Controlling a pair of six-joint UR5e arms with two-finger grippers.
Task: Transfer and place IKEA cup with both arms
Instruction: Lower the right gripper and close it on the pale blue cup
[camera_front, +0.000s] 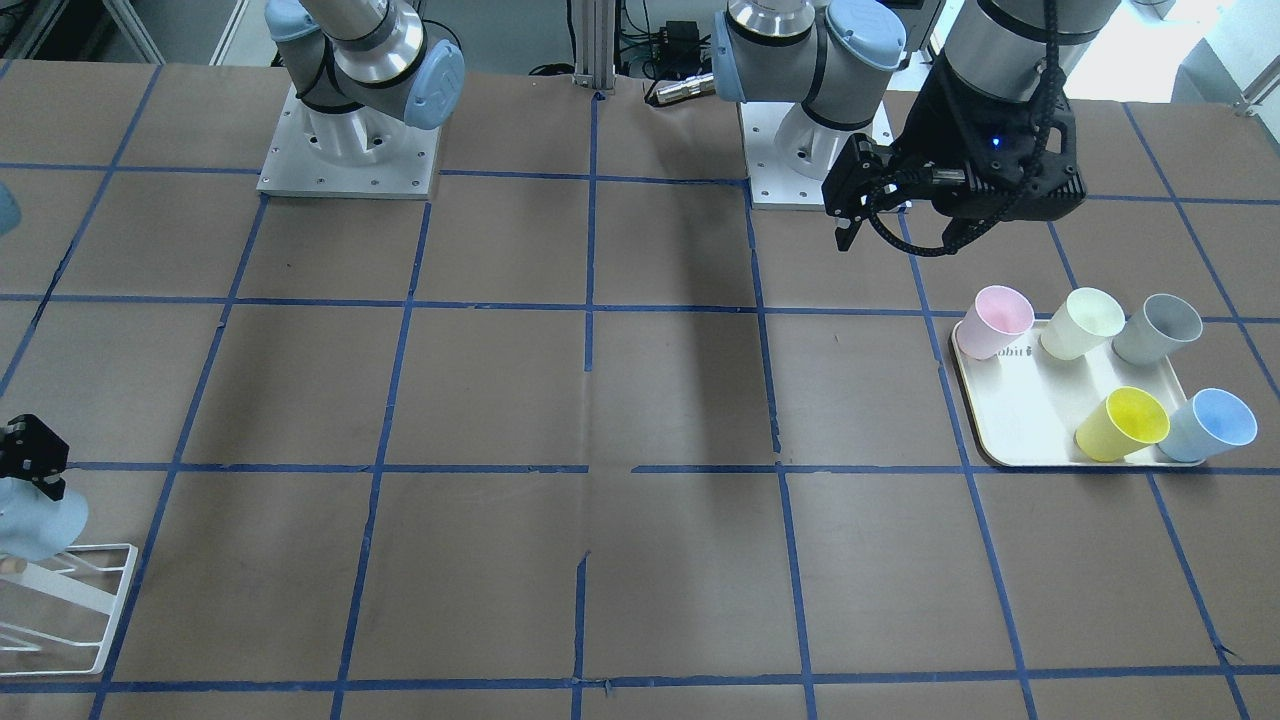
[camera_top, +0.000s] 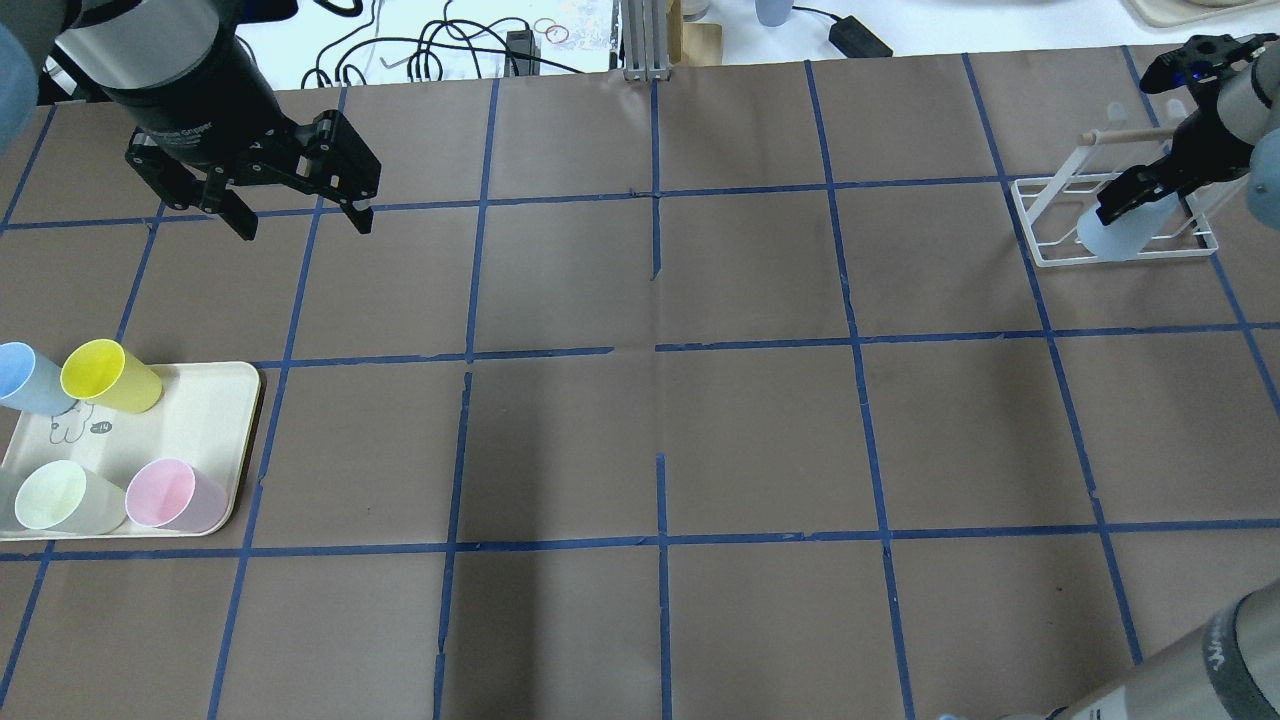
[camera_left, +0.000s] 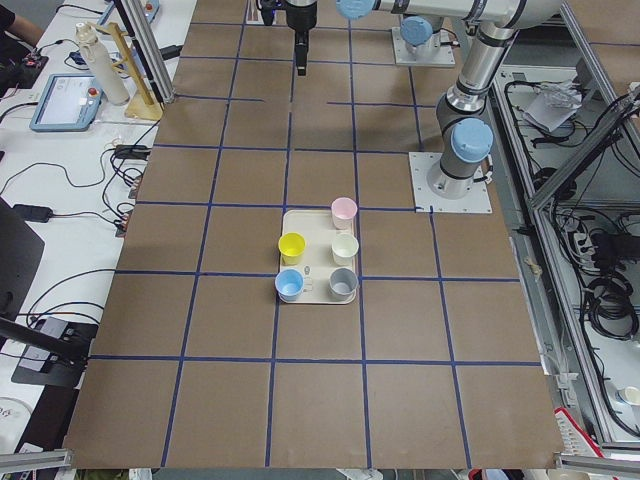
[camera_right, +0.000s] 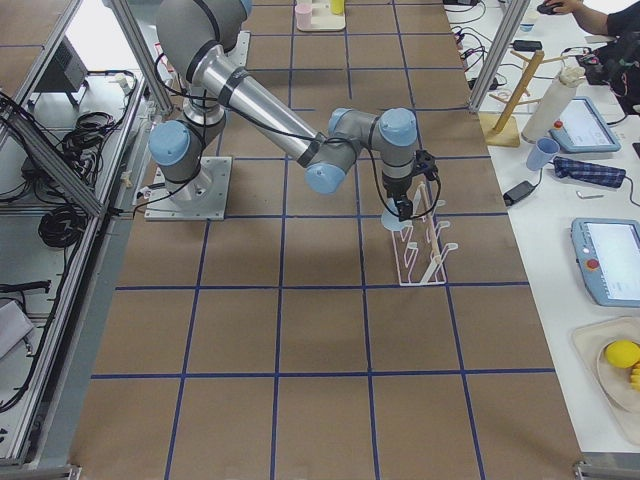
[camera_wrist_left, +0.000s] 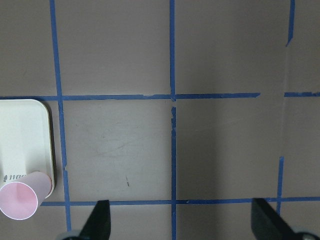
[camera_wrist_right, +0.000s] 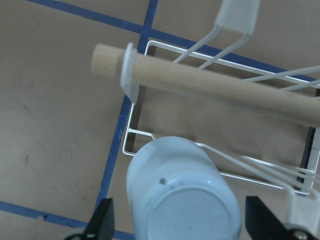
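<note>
I will next use my right gripper to grab the IKEA cup by its base end (camera_wrist_right: 187, 212), so that its open end stays free for the handover.
The IKEA cup (camera_wrist_right: 182, 200), pale blue, sits upside down on the white wire rack (camera_wrist_right: 210, 85), its base facing the right wrist camera. My right gripper (camera_wrist_right: 182, 222) straddles it, open, with a narrow gap between each finger and the cup wall. From overhead, the same cup (camera_top: 1120, 235) is at the table's far right under the right gripper (camera_top: 1135, 195). My left gripper (camera_top: 300, 215) hangs open and empty above the table at the far left. Its fingertips (camera_wrist_left: 102, 220) frame bare paper in the left wrist view.
A cream tray (camera_front: 1020, 420) holds pink (camera_front: 995, 320), pale green (camera_front: 1085, 322), grey (camera_front: 1160, 328), yellow (camera_front: 1125, 423) and another blue cup (camera_front: 1212, 423). Blue tape lines grid the brown table. The rack (camera_top: 1025, 220) has a wooden dowel and wire prongs.
</note>
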